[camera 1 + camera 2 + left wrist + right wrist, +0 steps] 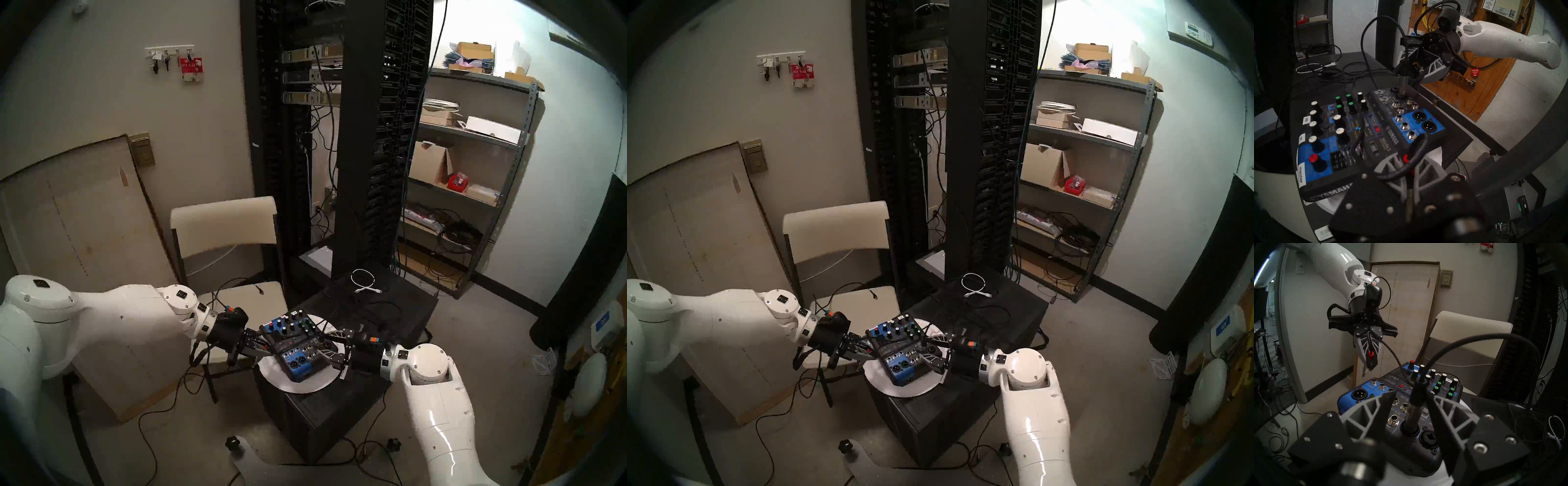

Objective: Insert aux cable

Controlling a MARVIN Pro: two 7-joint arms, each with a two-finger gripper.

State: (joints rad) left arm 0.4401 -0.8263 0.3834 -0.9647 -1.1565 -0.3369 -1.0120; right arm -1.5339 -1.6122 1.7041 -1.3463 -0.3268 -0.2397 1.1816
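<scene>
The black plug has a part to hold, so my right gripper should next grab the plug by its black sleeve (1418,392). That should keep the mixer steady while the aux cable goes in.
The blue-and-black Yamaha mixer (295,346) lies on a white round plate (315,380). My left gripper (1370,361) is shut on the aux cable's plug (1370,354), which has a red band. Its silver tip (1363,374) points down, a little above and beside the mixer's blue socket panel (1362,392), not touching it. The left wrist view shows the red band (1405,157) between my own fingers. My right gripper (1410,396) is open around a second black plug (1417,395) without a red band, which stands upright in a mixer socket (1403,84).
The plate sits on a black cabinet (339,407). A white coiled cable (363,280) and loose black cables lie further back on it. A folding chair (224,224) stands behind my left arm, a server rack (339,135) and shelves (475,169) beyond.
</scene>
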